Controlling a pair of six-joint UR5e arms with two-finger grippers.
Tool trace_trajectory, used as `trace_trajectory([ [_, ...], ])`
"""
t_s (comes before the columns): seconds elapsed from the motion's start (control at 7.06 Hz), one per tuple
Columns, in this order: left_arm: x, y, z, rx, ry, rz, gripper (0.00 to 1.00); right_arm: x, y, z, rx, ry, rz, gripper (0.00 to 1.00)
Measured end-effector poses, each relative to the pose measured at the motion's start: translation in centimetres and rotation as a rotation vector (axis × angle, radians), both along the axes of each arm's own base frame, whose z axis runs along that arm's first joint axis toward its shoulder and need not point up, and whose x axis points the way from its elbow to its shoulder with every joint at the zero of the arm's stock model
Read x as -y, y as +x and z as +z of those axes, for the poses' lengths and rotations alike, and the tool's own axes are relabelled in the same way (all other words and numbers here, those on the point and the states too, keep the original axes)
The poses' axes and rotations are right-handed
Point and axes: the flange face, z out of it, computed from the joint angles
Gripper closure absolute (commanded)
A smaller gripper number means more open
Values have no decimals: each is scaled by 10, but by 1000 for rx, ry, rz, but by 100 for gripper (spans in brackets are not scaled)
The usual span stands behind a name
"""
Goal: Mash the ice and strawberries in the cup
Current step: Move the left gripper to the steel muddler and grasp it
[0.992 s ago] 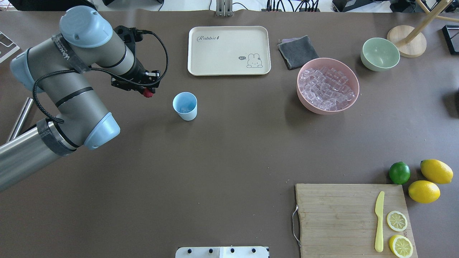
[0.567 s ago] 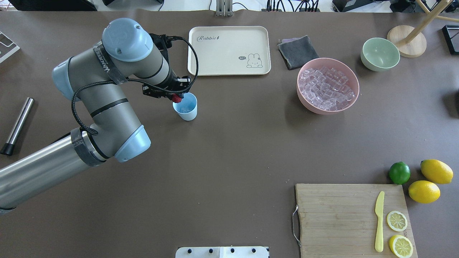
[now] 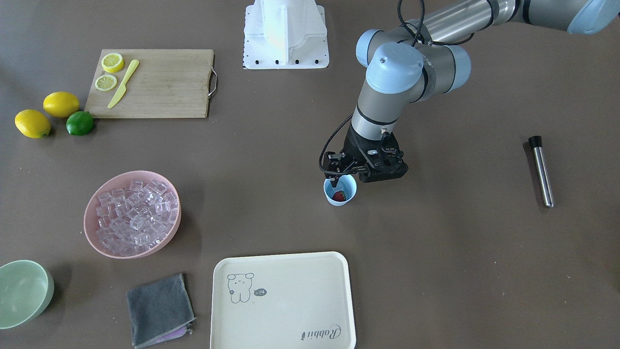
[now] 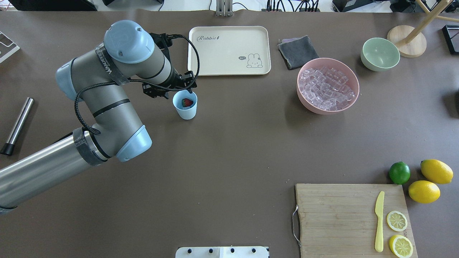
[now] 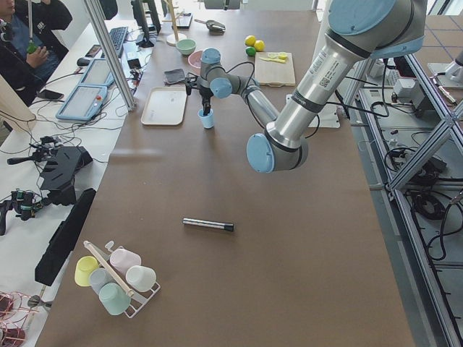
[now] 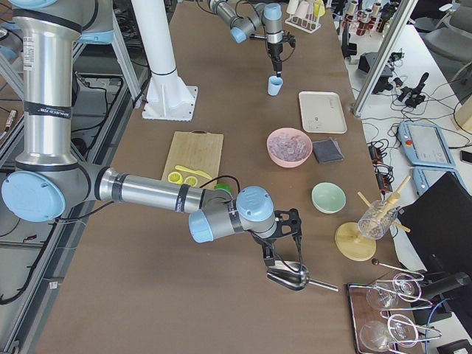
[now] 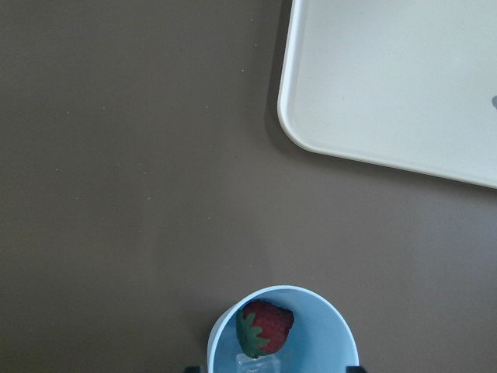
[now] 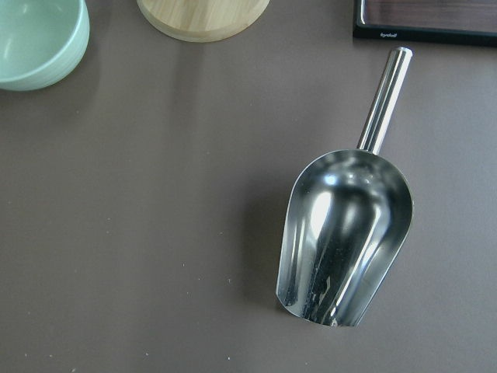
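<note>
Next, my left gripper grabs the steel muddler by its metal rod [image 3: 544, 176] to mash the strawberry and ice in the cup.
The light blue cup [image 4: 184, 111] stands left of the table's middle, in front of the cream tray. One red strawberry [image 4: 187, 103] lies inside it on a little clear ice [image 7: 252, 364]. My left gripper [image 4: 178, 92] hovers just over the cup's rim, open and holding nothing. In the left wrist view the strawberry [image 7: 266, 326] rests against the cup's [image 7: 334, 342] inner wall. A heap of ice [image 4: 327, 89] fills the pink bowl. My right gripper [image 6: 284, 254] hangs above a metal scoop [image 8: 342, 241]. It is open.
A metal rod with a black tip [image 4: 16, 125] lies at the far left. The cream tray [image 4: 229, 70], grey cloth [image 4: 297, 52] and green bowl [image 4: 380, 53] sit along the back. The cutting board [image 4: 333, 218] holds a knife and lemon slices, with lemons and a lime beside it.
My left arm swung right with the strawberry held in its gripper, stopped over the cup and opened. The strawberry now lies inside the cup.
</note>
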Motion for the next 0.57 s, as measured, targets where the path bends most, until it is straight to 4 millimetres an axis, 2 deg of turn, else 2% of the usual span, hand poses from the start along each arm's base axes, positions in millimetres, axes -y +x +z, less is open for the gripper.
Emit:
trace_trajectory([
  [0.14,3,-41,38,20,5,30,2,0,0,0,-1,0,0,0],
  [0.28,10,-92,85,54,20,65,2,-1,0,0,-1,0,0,0],
  [0.57,19,-194,206,168,69,141,2,-1,2,2,-2,-8,5,0],
])
